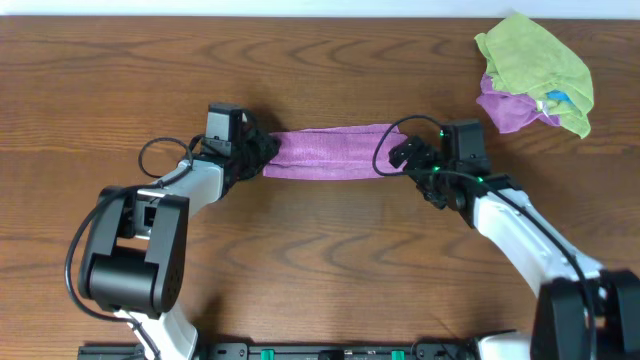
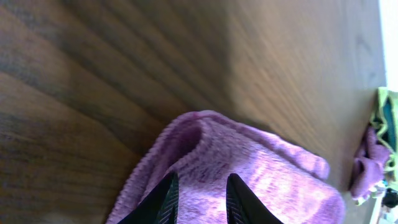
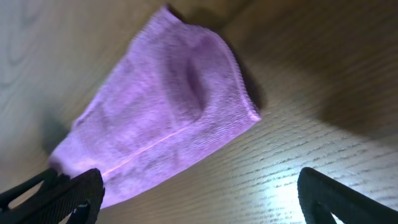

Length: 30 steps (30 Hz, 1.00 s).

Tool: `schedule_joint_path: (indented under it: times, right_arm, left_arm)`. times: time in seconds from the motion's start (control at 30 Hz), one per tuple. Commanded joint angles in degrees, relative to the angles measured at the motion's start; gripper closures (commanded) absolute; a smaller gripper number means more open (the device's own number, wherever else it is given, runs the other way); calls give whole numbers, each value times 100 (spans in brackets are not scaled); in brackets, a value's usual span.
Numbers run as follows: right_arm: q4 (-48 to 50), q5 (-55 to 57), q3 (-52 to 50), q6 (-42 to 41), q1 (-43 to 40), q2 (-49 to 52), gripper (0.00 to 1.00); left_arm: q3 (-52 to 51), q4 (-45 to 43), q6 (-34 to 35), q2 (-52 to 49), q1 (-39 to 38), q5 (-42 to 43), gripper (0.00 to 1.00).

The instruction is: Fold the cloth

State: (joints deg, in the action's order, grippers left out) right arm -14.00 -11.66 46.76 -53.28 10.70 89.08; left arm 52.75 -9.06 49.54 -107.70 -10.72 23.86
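I will next grab the end of the purple cloth opposite my left gripper with my right gripper, to fold it toward the cloth's other end.
The purple cloth point(image 1: 325, 152) lies on the wooden table as a long narrow strip, stretched between my two grippers. My left gripper point(image 1: 258, 152) is at the strip's left end. In the left wrist view its fingers point(image 2: 202, 177) stand a little apart over the cloth point(image 2: 261, 168), which runs unpinched across the gap. My right gripper point(image 1: 400, 155) is at the strip's right end. In the right wrist view it point(image 3: 199, 180) is wide open above bare wood, with one fingertip by the edge of the cloth point(image 3: 161, 118).
A lime-green cloth point(image 1: 535, 55) lies crumpled at the back right, on top of another purple cloth point(image 1: 510, 105) with a small white-blue tag. Both show at the right edge of the left wrist view, the purple one point(image 2: 365, 165) included. Arm cables loop beside each wrist.
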Motion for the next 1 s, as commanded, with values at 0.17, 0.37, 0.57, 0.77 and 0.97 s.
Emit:
schedule_joint_path:
  times: [0.17, 0.37, 0.57, 0.77, 0.97]
  right_arm:
    - [579, -232, 26, -417, -28, 638, 1]
    - [1025, -236, 26, -651, -22, 1021, 3]
    - [1541, -232, 26, -758, 2, 1414, 19]
    - [1934, -151, 26, -728, 118, 1692, 38]
    - [2232, 240, 26, -481, 295, 1897, 62]
  left_arm:
    - [76, 28, -24, -295, 9, -166, 73]
    - [76, 48, -24, -380, 9, -181, 74]
    - [76, 87, -22, -385, 20, -181, 74]
    - [76, 157, -26, -385, 20, -179, 75]
    - [76, 175, -28, -385, 20, -179, 75]
